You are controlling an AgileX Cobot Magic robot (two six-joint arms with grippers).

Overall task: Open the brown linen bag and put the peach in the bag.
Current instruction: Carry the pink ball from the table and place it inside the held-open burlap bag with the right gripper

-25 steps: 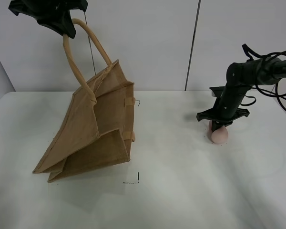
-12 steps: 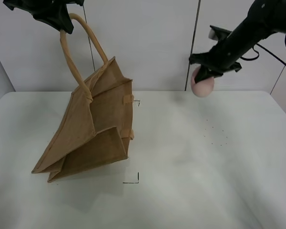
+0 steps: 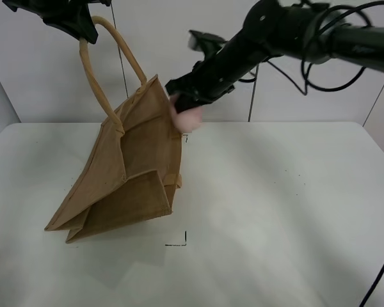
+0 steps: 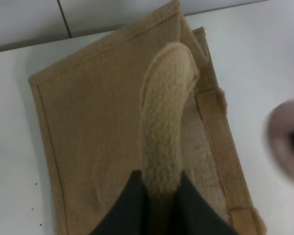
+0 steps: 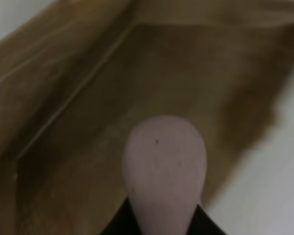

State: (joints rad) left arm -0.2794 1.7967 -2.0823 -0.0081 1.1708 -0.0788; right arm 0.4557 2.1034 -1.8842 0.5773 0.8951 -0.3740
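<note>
The peach hangs with its bottom (image 3: 189, 128) beside the bag's upper side edge (image 3: 179, 137), so my right gripper should move the peach about 10 cm across, into the bag, and about 10 cm down before letting it go.
The brown linen bag (image 3: 131, 169) hangs tilted, its base corner resting on the white table (image 3: 275, 211). My left gripper (image 3: 83, 29) is shut on one beige handle (image 3: 99, 89) at the top left and holds it up. The handle runs between the fingers in the left wrist view (image 4: 164, 142). My right gripper (image 3: 182, 105) is shut on the peach (image 3: 187, 117) and holds it in the air at the bag's upper right edge, by the mouth. In the right wrist view the peach (image 5: 164, 169) is seen against the bag's open inside (image 5: 137, 88), but it still hangs beside the bag's upper edge.
Black corner marks (image 3: 178, 242) lie on the table near the bag's base. A grey wall with a vertical seam (image 3: 253, 96) stands behind. Cables (image 3: 320, 64) trail from the right arm.
My right arm has lifted the peach off the table at the right and carried it left across the middle to the bag's mouth. The left gripper keeps the handle held up.
</note>
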